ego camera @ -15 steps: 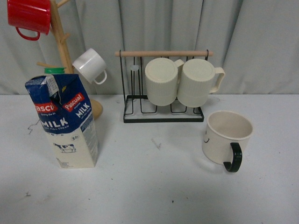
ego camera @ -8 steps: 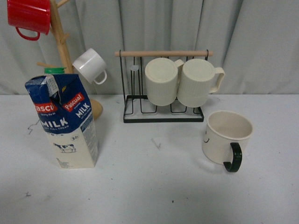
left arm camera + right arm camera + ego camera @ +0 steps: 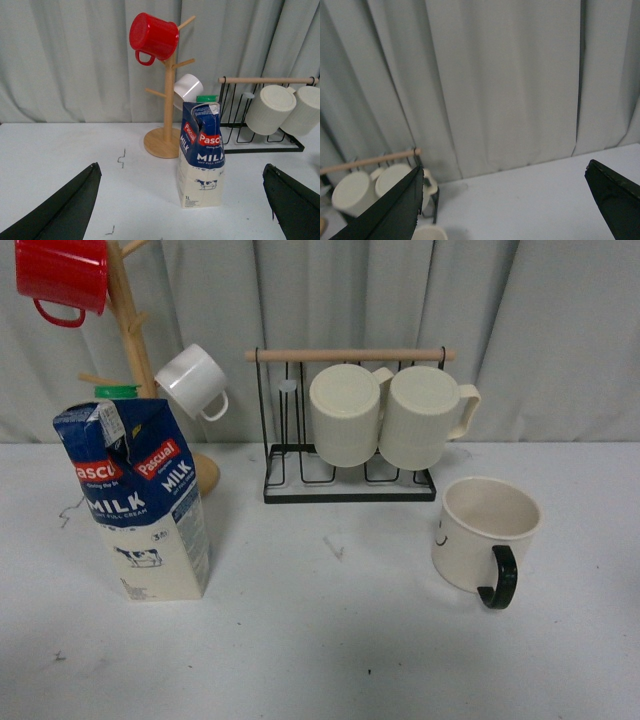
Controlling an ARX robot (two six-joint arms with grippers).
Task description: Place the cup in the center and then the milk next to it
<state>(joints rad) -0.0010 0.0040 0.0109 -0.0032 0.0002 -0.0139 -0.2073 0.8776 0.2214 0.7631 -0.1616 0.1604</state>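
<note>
My right gripper grips the cup (image 3: 487,535) by its rim (image 3: 534,505) next, to set the cup in the center of the table.
The cup (image 3: 487,535), wide and cream-white with a black handle, stands upright on the table's right side, its handle toward me. The milk (image 3: 140,500), a blue-and-cream carton with a green cap, stands upright on the left. Neither arm shows in the front view. In the left wrist view my left gripper (image 3: 180,165) is open, its fingers wide to either side of the milk (image 3: 201,155) and well short of it. My right gripper (image 3: 503,165) is open over bare table. The rim of the cup (image 3: 429,232) shows at that picture's lower edge.
A wooden mug tree (image 3: 130,350) behind the milk holds a red mug (image 3: 62,275) and a small white cup (image 3: 192,380). A black wire rack (image 3: 350,485) at the back centre carries two ribbed cream mugs (image 3: 345,412). A grey curtain (image 3: 550,330) closes the back.
</note>
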